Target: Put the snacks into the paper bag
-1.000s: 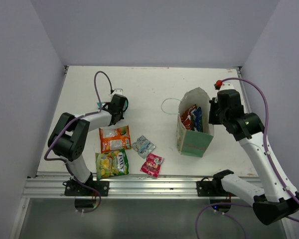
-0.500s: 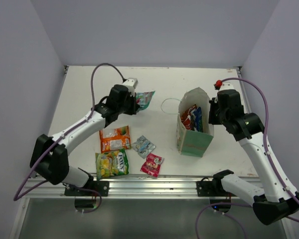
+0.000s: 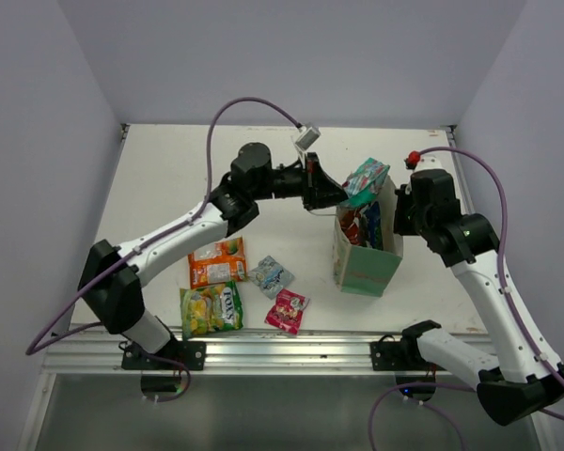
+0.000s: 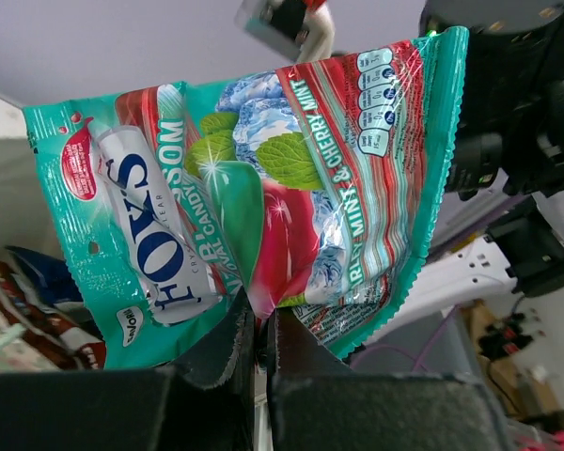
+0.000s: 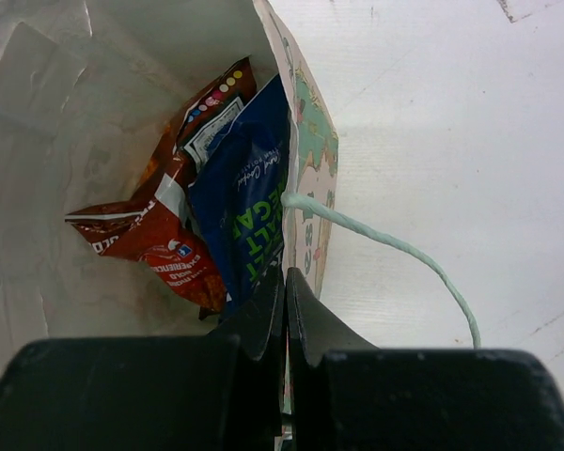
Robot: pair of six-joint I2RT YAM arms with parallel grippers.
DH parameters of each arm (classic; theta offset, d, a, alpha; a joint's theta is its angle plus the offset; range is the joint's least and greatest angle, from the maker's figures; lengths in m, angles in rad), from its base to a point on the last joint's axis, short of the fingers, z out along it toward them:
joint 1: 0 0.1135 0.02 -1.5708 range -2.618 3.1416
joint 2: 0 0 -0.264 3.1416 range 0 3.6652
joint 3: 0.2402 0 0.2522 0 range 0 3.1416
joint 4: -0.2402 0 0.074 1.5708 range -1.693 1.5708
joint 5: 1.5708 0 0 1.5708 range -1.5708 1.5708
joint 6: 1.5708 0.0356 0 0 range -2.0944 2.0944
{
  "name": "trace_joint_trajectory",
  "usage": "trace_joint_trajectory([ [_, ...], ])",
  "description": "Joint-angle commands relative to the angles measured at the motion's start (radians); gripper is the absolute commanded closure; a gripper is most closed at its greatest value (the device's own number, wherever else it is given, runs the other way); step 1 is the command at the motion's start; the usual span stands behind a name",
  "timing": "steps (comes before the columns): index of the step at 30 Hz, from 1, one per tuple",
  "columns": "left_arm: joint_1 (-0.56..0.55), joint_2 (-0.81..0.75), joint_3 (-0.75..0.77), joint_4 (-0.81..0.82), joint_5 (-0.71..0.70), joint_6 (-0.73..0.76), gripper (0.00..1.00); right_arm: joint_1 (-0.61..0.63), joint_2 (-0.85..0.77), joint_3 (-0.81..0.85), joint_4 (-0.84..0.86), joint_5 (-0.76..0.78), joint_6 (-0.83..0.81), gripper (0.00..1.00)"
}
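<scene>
The teal-green packet (image 3: 366, 178) has its body above the bag's rim (image 3: 338, 218), and the robot's fingers are beside the bag's opening. The left gripper should open next and let the packet drop into the bag.
My left gripper (image 3: 341, 194) is shut on the bottom edge of a teal-green snack packet (image 3: 366, 178), which hangs over the open top of the paper bag (image 3: 368, 266). In the left wrist view the packet (image 4: 254, 188) fills the frame above the pinching gripper (image 4: 260, 324). My right gripper (image 5: 285, 282) is shut on the bag's side wall (image 5: 312, 160) at the rim. Inside lie a red packet (image 5: 160, 235) and a blue packet (image 5: 249, 197). On the table lie orange (image 3: 216, 261), yellow-green (image 3: 211, 308), silvery (image 3: 270, 275) and pink (image 3: 287, 311) snacks.
The bag's white string handle (image 5: 385, 244) trails over the table beside the bag. A red knob (image 3: 413, 157) sits on my right arm's wrist. Walls close the table on three sides, and a metal rail (image 3: 263, 349) runs along the near edge.
My left arm has swung from the left of the table to the right, carrying the teal packet up to the bag's mouth. The right arm and the bag have stayed put.
</scene>
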Motion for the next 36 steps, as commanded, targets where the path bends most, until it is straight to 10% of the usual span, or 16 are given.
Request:
trace_joint_trajectory([
  [1, -0.03, 0.077, -0.041, 0.29, 0.162, -0.193, 1.0, 0.002, -0.026, 0.009, -0.012, -0.013, 0.017, 1.0],
  [8, -0.07, 0.127, -0.029, 0.197, 0.149, -0.167, 0.98, 0.002, -0.035, 0.008, -0.017, -0.01, 0.026, 1.0],
  [11, -0.07, 0.119, -0.012, 0.108, 0.112, -0.104, 0.34, 0.002, -0.041, -0.004, -0.018, -0.011, 0.032, 1.0],
  [14, -0.07, 0.073, 0.016, 0.007, 0.022, 0.0, 0.11, 0.002, -0.047, -0.012, -0.021, -0.011, 0.033, 1.0],
  [20, -0.071, -0.077, 0.04, -0.33, -0.407, 0.241, 0.07, 0.002, -0.049, -0.017, -0.02, -0.016, 0.037, 1.0],
  [25, -0.042, -0.191, -0.096, -0.635, -1.049, 0.247, 0.02, 0.002, -0.053, -0.017, -0.017, -0.016, 0.036, 1.0],
  [36, 0.137, -0.137, -0.503, -0.771, -1.172, 0.037, 0.0, 0.002, -0.055, -0.021, 0.003, -0.037, 0.033, 1.0],
])
